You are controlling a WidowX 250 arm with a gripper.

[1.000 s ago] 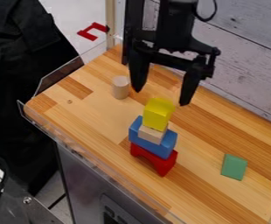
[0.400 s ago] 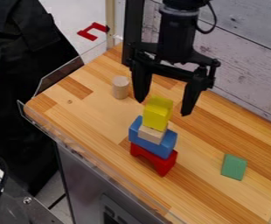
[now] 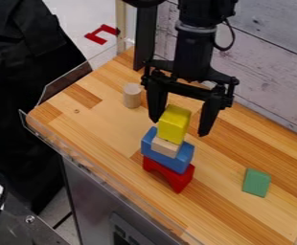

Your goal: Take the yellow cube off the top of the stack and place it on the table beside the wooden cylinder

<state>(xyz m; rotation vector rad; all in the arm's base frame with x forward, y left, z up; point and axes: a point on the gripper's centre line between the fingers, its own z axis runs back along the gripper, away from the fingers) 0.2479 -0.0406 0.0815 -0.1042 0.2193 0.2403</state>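
I will next use my gripper to grab the yellow block (image 3: pixel 174 123) by its opposite sides, so that I can empty the top of the stack.
The black gripper (image 3: pixel 179 127) hangs open at the top of a block stack, its two fingers on either side of the yellow block (image 3: pixel 174 123). Whether a finger touches that block I cannot tell. Under the yellow block lies a small natural wood block (image 3: pixel 165 147), set in a blue block (image 3: pixel 179 161). A red arch-shaped block (image 3: pixel 171 177) forms the bottom of the stack on the wooden table (image 3: pixel 112 134).
A natural wood cylinder (image 3: pixel 131 95) stands upright left of the gripper. The green block (image 3: pixel 257 182) lies at the right. A clear barrier (image 3: pixel 64 81) edges the table at the left, and a whitewashed plank wall (image 3: pixel 272 62) rises behind.
The gripper has come down, and its fingers are now lower, beside the yellow block. The yellow block's tilt shifts slightly between frames. The other blocks have stayed in place.
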